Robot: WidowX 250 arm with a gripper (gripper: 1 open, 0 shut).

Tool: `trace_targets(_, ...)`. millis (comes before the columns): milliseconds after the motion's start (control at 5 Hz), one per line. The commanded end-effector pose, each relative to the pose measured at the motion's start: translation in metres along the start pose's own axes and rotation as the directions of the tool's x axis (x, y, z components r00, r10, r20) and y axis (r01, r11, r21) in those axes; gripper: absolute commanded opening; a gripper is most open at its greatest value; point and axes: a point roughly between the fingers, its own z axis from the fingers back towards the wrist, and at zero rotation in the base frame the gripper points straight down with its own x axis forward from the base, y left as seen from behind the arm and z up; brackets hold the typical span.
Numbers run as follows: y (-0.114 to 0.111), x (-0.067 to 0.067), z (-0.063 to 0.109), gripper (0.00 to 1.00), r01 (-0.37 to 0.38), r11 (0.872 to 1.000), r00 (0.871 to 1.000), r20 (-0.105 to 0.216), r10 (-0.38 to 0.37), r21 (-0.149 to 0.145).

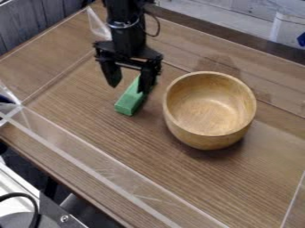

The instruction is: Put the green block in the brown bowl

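The green block needs to go in the brown bowl, so my gripper should grab the block by its long sides near one end.
The green block lies flat on the wooden table, just left of the brown bowl. My gripper hangs over the block's far end, pointing straight down. Its jaws are open, with one black finger left of the block and the other at its right edge. Nothing is held. The far end of the block is partly hidden behind the fingers. The bowl stands upright and holds nothing.
A clear plastic wall runs along the front and left of the table. Another low clear edge shows at the right front corner. Dark equipment sits below the table at the lower left.
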Motion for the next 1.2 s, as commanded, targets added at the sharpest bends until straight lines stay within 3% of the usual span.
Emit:
trace_targets(0, 0.000, 0.008, 0.019, 1.00, 0.042, 0.999, 0.998, 0.049, -0.043, 0.008)
trace_targets(400, 0.021, 0.018, -0.014, 1.00, 0.031, 1.000, 0.999, -0.021, -0.031, -0.002)
trace_targets(600, 0.020, 0.022, -0.031, 1.00, 0.006, 1.000, 0.999, -0.051, -0.006, -0.002)
trace_targets(800, 0.018, 0.026, -0.038, 0.00, -0.011, 1.000, 0.998, -0.067, 0.011, -0.004)
trace_targets(1000, 0.017, 0.024, -0.036, 0.00, -0.023, 1.000, 0.997, -0.067, 0.023, -0.008)
